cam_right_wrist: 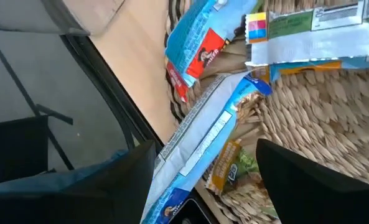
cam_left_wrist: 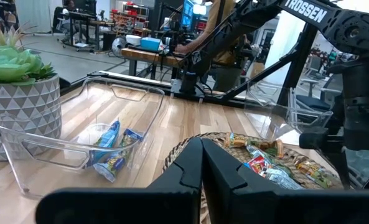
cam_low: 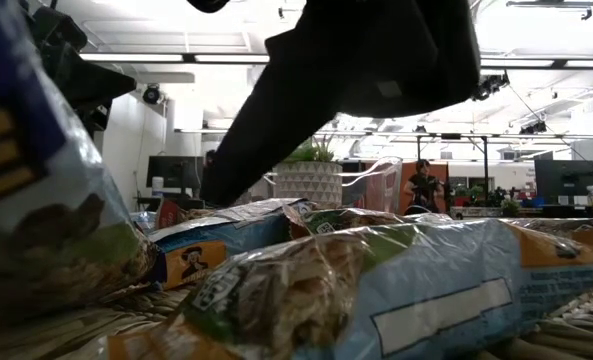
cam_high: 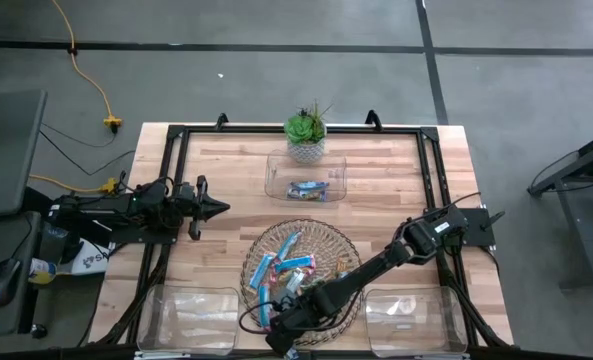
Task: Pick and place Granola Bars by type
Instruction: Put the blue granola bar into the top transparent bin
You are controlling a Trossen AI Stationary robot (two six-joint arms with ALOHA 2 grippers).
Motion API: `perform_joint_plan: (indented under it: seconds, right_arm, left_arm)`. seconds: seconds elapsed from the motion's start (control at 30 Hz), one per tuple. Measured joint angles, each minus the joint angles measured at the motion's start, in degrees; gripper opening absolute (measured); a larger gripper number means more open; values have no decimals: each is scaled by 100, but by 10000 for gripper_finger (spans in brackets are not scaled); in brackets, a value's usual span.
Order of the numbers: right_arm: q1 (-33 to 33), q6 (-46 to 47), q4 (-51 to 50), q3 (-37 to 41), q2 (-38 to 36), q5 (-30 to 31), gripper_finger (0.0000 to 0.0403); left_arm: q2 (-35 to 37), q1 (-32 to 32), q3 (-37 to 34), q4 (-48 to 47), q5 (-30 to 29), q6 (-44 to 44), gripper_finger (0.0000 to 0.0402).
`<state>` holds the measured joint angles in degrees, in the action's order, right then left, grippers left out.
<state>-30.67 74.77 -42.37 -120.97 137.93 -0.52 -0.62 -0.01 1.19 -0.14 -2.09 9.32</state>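
The silvery-blue bar goes into the clear bin by type, so my right gripper will grab its wrapper (cam_right_wrist: pixel 196 149) next.
Several granola bars (cam_high: pixel 288 265) lie in a round wicker tray (cam_high: pixel 328 238) near the table's near edge; up close, the low view shows a tan-green bar (cam_low: pixel 376 290) and a blue one (cam_low: pixel 208 250). My right gripper (cam_high: pixel 279 322) reaches over the tray's near-left part and is open. Its fingers (cam_right_wrist: pixel 119 180) stand on either side of a silvery-blue bar (cam_right_wrist: pixel 200 140) that lies on the wicker beside a bright blue bar (cam_right_wrist: pixel 200 46). My left gripper (cam_high: pixel 216 208) waits shut over the table's left side (cam_left_wrist: pixel 201 163). More bars (cam_high: pixel 307 188) lie in the far clear bin (cam_high: pixel 276 172).
A potted succulent (cam_high: pixel 306 130) stands at the far edge behind the far bin. Two clear bins sit at the near edge, one left (cam_high: pixel 191 318) and one right (cam_high: pixel 416 318) of the tray. Bare wood lies between the tray and my left gripper.
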Motion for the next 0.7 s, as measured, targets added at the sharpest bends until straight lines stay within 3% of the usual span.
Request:
perform_joint_plan:
  seconds: [0.17, 0.47, 0.7]
  right_arm:
    - [4, 59, 89, 9, 60, -47, 267]
    - [-78, 710, 2019, 1083, 83, -148, 266]
    - [-86, 694, 2509, 1353, 50, -136, 262]
  left_arm:
    - [0, 0, 0, 0, 0, -1, 1]
    - [2, 0, 2, 2, 0, -1, 1]
    - [2, 0, 0, 2, 0, -2, 1]
